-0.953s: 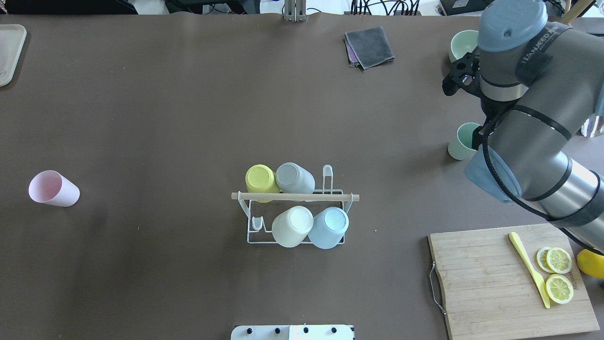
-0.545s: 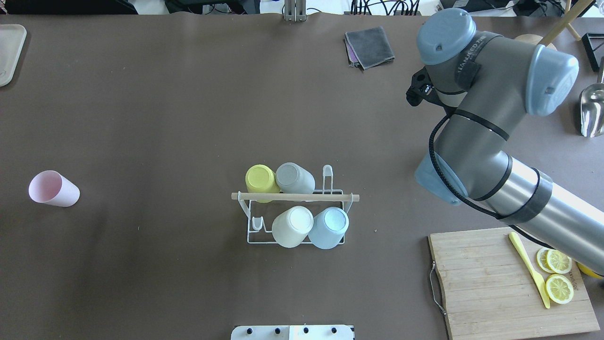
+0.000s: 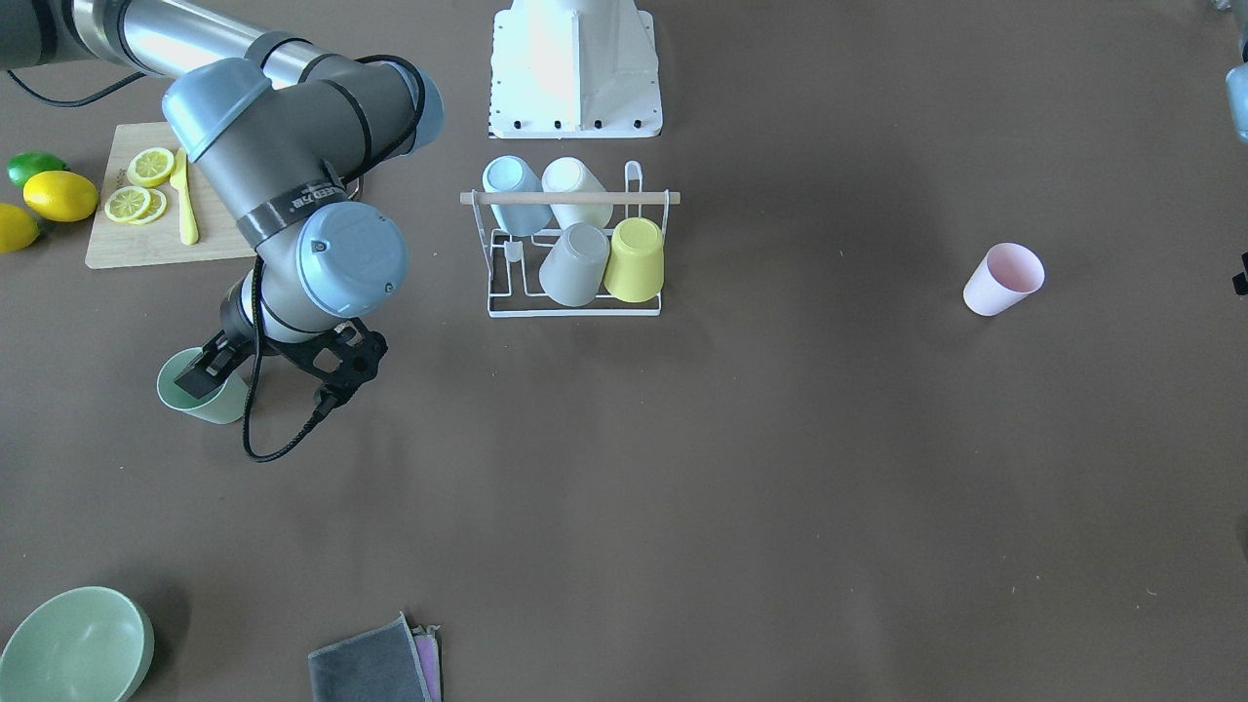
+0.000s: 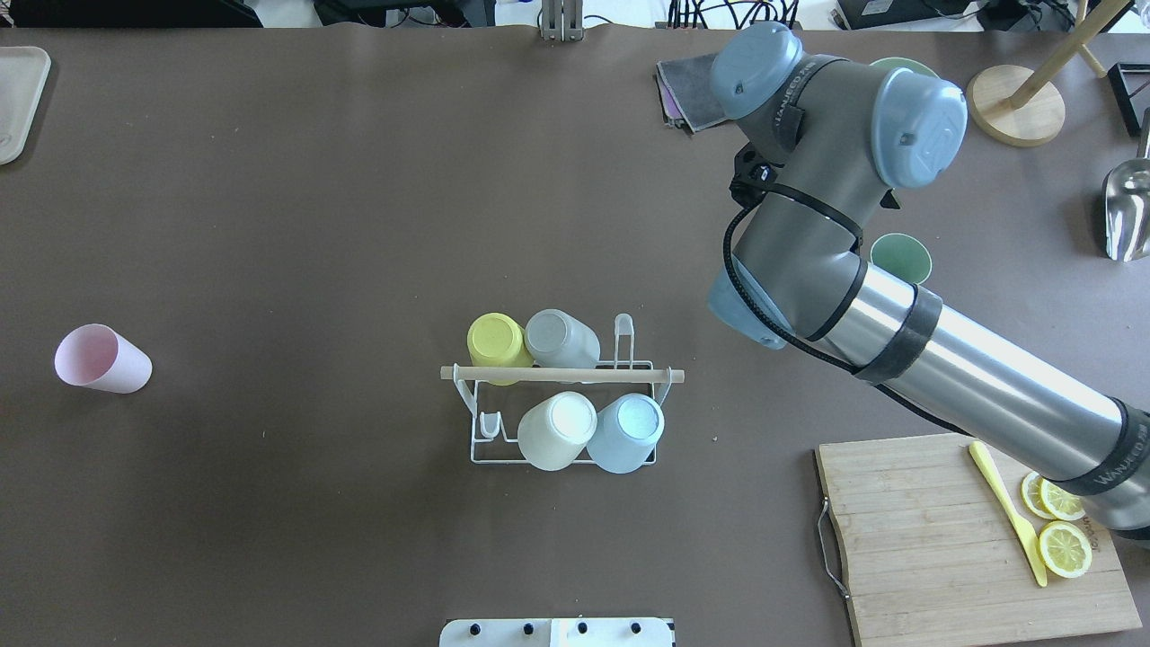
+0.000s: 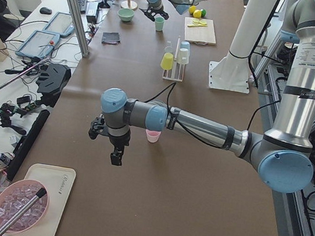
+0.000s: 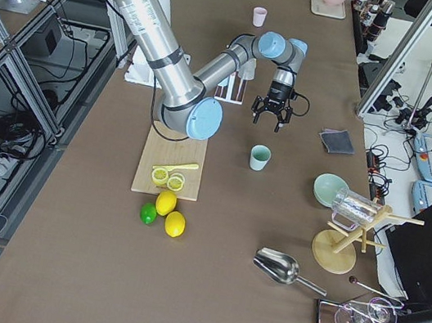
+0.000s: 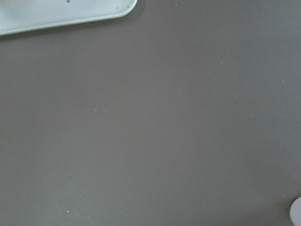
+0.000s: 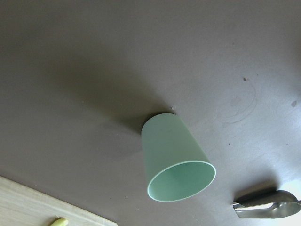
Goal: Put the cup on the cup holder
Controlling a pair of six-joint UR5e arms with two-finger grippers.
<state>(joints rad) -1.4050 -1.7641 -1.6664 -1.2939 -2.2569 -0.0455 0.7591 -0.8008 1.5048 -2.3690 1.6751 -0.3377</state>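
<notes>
I will next grab the green cup around its outer body (image 3: pixel 214 409) with my right gripper. Then it can go upturned on the cup holder.
The cup holder (image 4: pixel 561 375), a white wire rack with a wooden rod, stands mid-table and carries several upturned cups; it also shows in the front view (image 3: pixel 570 198). A green cup (image 4: pixel 901 258) stands upright on the table, also in the right wrist view (image 8: pixel 176 162). My right gripper (image 3: pixel 283 366) hovers open and empty beside it, on the side towards the rack. A pink cup (image 4: pixel 101 359) stands far left. My left gripper (image 5: pixel 107 140) hangs near the pink cup (image 5: pixel 152 136); I cannot tell whether it is open.
A cutting board (image 4: pixel 907 530) with lemon slices and a yellow knife lies front right. A green bowl (image 3: pixel 73 643) and a grey cloth (image 3: pixel 370 668) sit at the far side. A metal scoop (image 4: pixel 1127 211) lies right, and a white tray (image 4: pixel 18 99) far left.
My right arm has shifted a little to the left. The green cup, half hidden before, still stands partly hidden in the same spot. Nothing else has moved.
</notes>
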